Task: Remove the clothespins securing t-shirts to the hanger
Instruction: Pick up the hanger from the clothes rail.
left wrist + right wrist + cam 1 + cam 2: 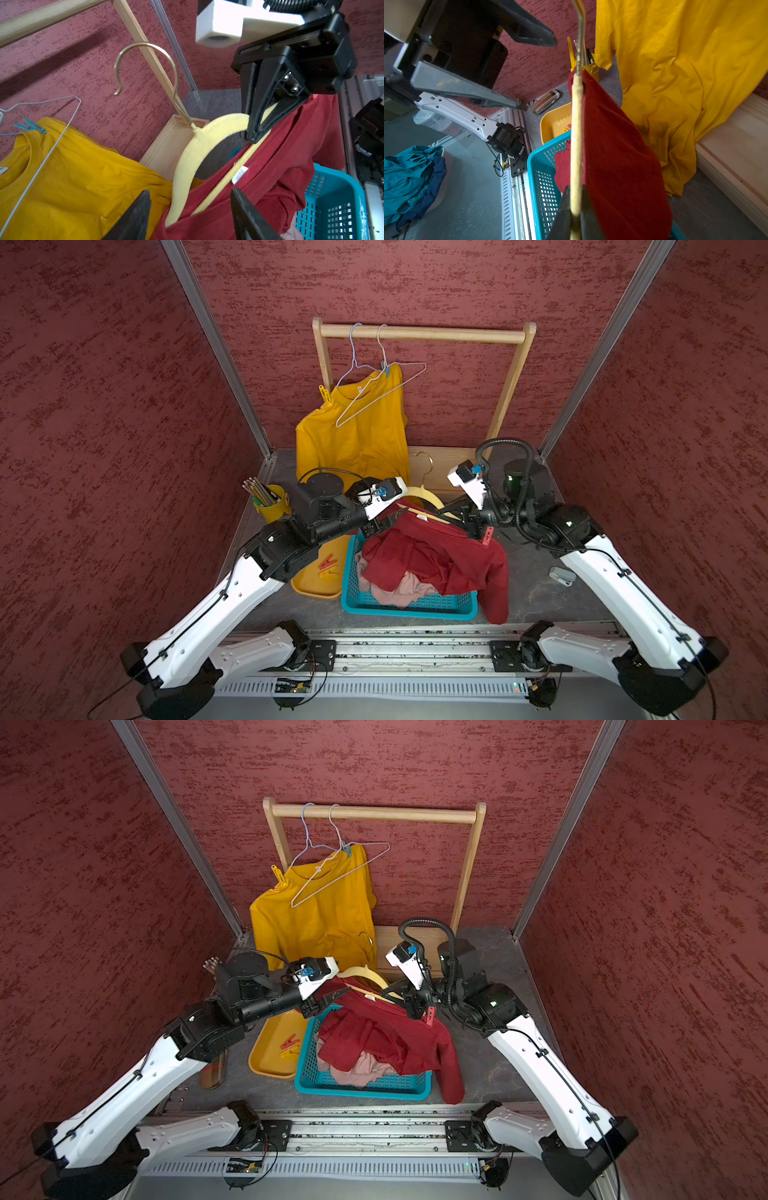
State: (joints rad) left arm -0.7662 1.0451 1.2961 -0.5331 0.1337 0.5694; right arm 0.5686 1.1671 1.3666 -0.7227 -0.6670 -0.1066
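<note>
I should grab the cream hanger's arm opposite the red clothespin [487,536] with my left gripper next. My right gripper will then be free to remove that clothespin.
A dark red t-shirt [432,560] hangs on a cream hanger [424,493] above the basket, one sleeve spilling over the rim. My right gripper [576,199] is shut on the hanger's arm [576,135]. A red clothespin [487,536] pins the shirt just below that grip. My left gripper [190,193] is open, its jaws standing either side of the hanger's other end [187,158] and the shirt's shoulder [270,166]. The mustard t-shirt [357,435] hangs from wire hangers, with a yellow clothespin [324,394] and a blue clothespin [31,126] on it. A pale pink t-shirt [399,593] lies in the basket.
The turquoise basket [407,608] sits front centre, beside a yellow tray [316,585] holding loose red and yellow clothespins [327,566]. A wooden rack [419,333] stands at the back. A yellow cup of pencils [272,499] is at the left, a small grey object [561,574] at the right.
</note>
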